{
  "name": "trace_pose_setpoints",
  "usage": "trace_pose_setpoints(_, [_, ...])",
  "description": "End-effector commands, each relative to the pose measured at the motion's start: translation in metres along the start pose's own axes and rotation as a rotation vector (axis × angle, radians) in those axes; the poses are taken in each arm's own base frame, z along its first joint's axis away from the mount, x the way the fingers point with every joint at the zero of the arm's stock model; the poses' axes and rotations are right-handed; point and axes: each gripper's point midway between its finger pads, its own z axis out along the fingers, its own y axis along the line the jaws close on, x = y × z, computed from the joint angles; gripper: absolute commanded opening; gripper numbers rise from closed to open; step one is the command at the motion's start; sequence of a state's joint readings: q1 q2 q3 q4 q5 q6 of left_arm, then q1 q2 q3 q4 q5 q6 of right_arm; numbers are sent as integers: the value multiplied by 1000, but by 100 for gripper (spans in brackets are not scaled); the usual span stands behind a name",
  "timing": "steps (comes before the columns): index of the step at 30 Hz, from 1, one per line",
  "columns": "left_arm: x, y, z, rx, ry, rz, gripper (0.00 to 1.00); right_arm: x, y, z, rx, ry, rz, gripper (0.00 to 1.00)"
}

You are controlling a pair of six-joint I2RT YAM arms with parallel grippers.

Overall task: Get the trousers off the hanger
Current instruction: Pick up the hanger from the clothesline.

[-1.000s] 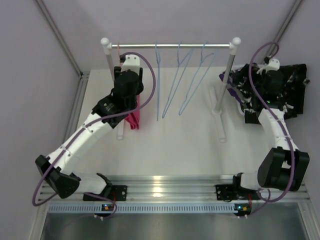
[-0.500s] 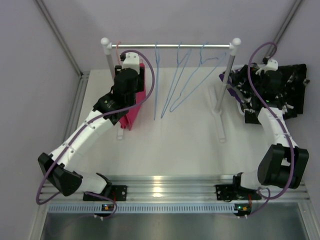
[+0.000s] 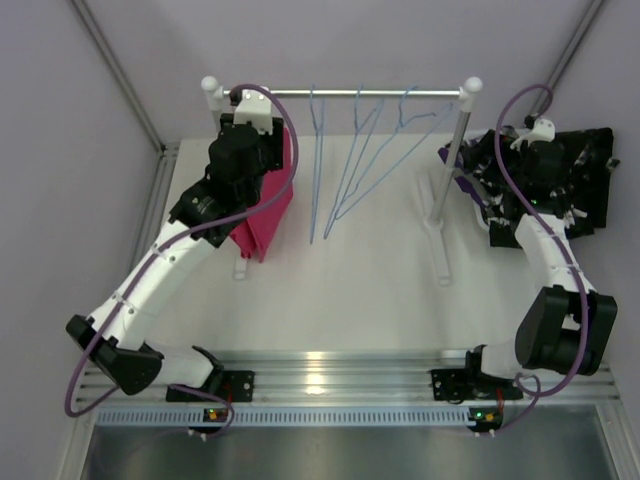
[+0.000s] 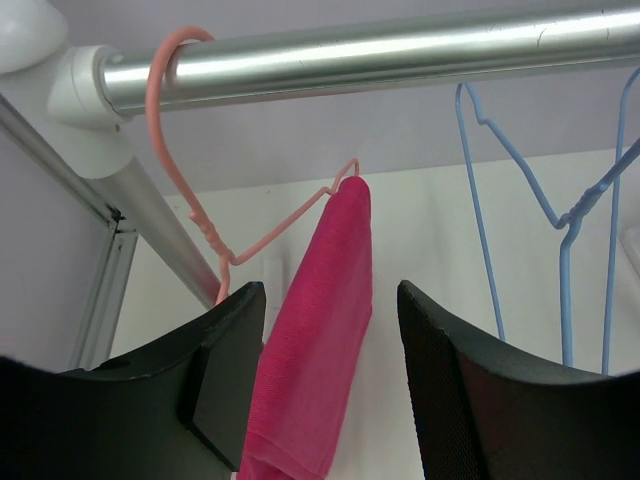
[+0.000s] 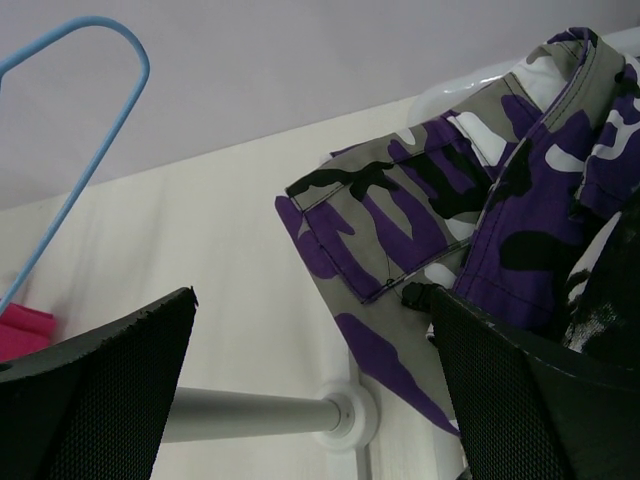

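Note:
The left gripper grabs the pink wire hanger's bare near-side wire (image 4: 224, 280) beside the twisted neck next, which leaves the trousers free to remove.
Hot pink trousers (image 4: 320, 330) hang folded over a pink wire hanger (image 4: 172, 140), hooked on the metal rail (image 4: 400, 55) at its left end. My left gripper (image 4: 330, 400) is open just below the rail, and the pink cloth hangs between its black fingers (image 4: 225, 370), unpinched. From above, the left gripper (image 3: 255, 135) sits against the pink trousers (image 3: 268, 215). My right gripper (image 5: 310, 390) is open and holds nothing. It hovers beside purple camouflage trousers (image 5: 450, 220) in a pile (image 3: 585, 165) right of the rack.
Three bare blue hangers (image 3: 355, 150) dangle from the rail (image 3: 340, 92). The rack's right post (image 3: 455, 160) and its round foot (image 5: 345, 415) stand between the arms. Black printed cloth (image 3: 595, 195) lies in the pile. Walls close in on both sides.
My left arm has moved up and left toward the rail's left end, and more of the pink trousers shows. The blue hangers have swung. The right arm has barely moved.

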State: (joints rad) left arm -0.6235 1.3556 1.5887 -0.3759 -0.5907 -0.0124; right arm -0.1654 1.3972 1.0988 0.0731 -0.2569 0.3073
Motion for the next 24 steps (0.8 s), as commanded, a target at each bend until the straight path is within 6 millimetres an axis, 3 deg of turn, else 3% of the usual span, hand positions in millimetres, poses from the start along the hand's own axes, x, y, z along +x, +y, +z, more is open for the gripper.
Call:
trace_pose_setpoints(1, [-29, 16, -17, -15, -66, 16, 60, -11, 13, 3, -42, -42, -30, 99])
trace_pose_setpoints(24, [17, 51, 10, -186, 7, 114, 61, -2, 11, 8, -44, -18, -32, 99])
